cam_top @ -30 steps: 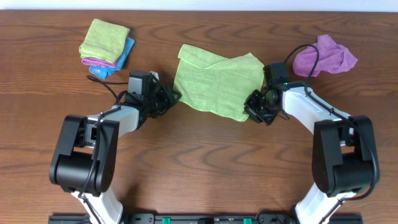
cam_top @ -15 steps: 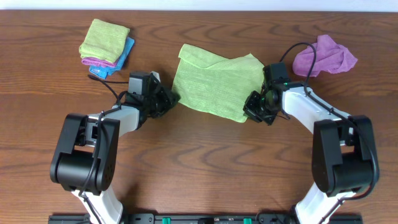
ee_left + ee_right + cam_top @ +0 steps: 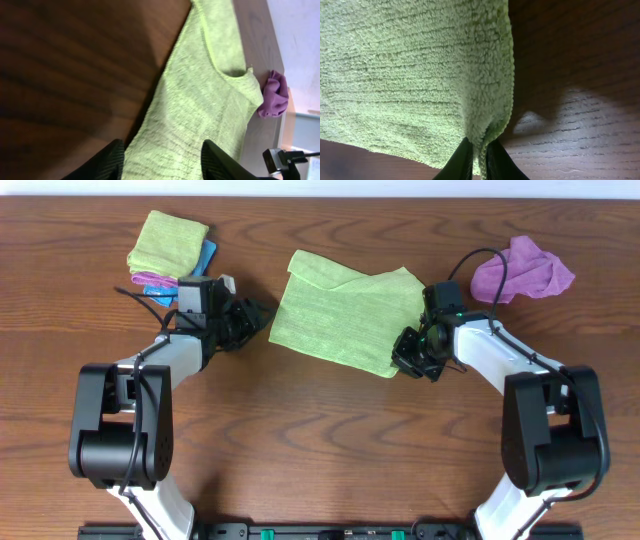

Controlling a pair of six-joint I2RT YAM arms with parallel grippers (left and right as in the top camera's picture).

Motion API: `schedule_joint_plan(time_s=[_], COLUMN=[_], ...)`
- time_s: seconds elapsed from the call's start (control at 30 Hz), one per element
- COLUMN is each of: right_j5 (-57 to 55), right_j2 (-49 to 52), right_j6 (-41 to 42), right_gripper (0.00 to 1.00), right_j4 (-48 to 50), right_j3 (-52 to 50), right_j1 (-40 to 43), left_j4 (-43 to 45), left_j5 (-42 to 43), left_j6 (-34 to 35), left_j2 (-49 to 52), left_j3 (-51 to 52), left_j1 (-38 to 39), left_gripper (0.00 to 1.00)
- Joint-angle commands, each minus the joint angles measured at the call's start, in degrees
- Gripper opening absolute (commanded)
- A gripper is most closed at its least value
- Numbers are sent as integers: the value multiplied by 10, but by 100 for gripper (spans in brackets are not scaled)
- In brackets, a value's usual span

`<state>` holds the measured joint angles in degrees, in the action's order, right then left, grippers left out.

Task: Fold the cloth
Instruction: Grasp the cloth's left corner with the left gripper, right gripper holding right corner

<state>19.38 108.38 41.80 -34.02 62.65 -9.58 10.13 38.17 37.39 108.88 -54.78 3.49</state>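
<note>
My left gripper will take hold of the cloth's side edge [image 3: 273, 329] [image 3: 143, 159] opposite the corner that my right gripper holds, to pull the cloth straight for folding.
A light green cloth [image 3: 345, 315] lies spread on the wooden table, with its top left part folded over. It fills part of the left wrist view [image 3: 210, 100] and part of the right wrist view [image 3: 415, 75], with bare table beside it. My left gripper [image 3: 256, 316] is open at the cloth's left edge. Its two fingers [image 3: 162, 162] stand apart with cloth between them, not pinched. My right gripper [image 3: 406, 356] is shut on the cloth's lower right corner. A bunched fold of cloth is squeezed between the fingers [image 3: 479, 159].
A stack of folded cloths [image 3: 170, 248], green on top with pink and blue below, sits at the back left, close behind my left arm. A crumpled purple cloth [image 3: 522, 268] lies at the back right and shows in the left wrist view [image 3: 274, 95].
My left arm has swung back and to the left, away from the cloth's lower left corner, and now sits higher along its left edge. The right gripper has stayed put on its corner.
</note>
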Motion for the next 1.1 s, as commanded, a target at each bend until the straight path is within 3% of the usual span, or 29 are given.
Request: schedule_joint_plan(time_s=[0.0, 0.83, 0.93, 1.07], right_j5=[2, 17, 17, 17], right_j2=[9, 9, 9, 9], right_j6=[-7, -7, -7, -7], right_gripper=[13, 14, 14, 14], right_j4=[0, 0, 0, 0], right_j3=[-2, -2, -2, -2], right_j1=[2, 2, 2, 2], left_j4=[-10, -27, -36, -73], left_j5=[-14, -51, -54, -87], left_j6=[-23, -55, -71, -109], left_j2=[-2, 40, 41, 43], left_j3=[-11, -11, -11, -11], left_j1=[4, 60, 66, 91], left_gripper=[54, 58, 54, 30])
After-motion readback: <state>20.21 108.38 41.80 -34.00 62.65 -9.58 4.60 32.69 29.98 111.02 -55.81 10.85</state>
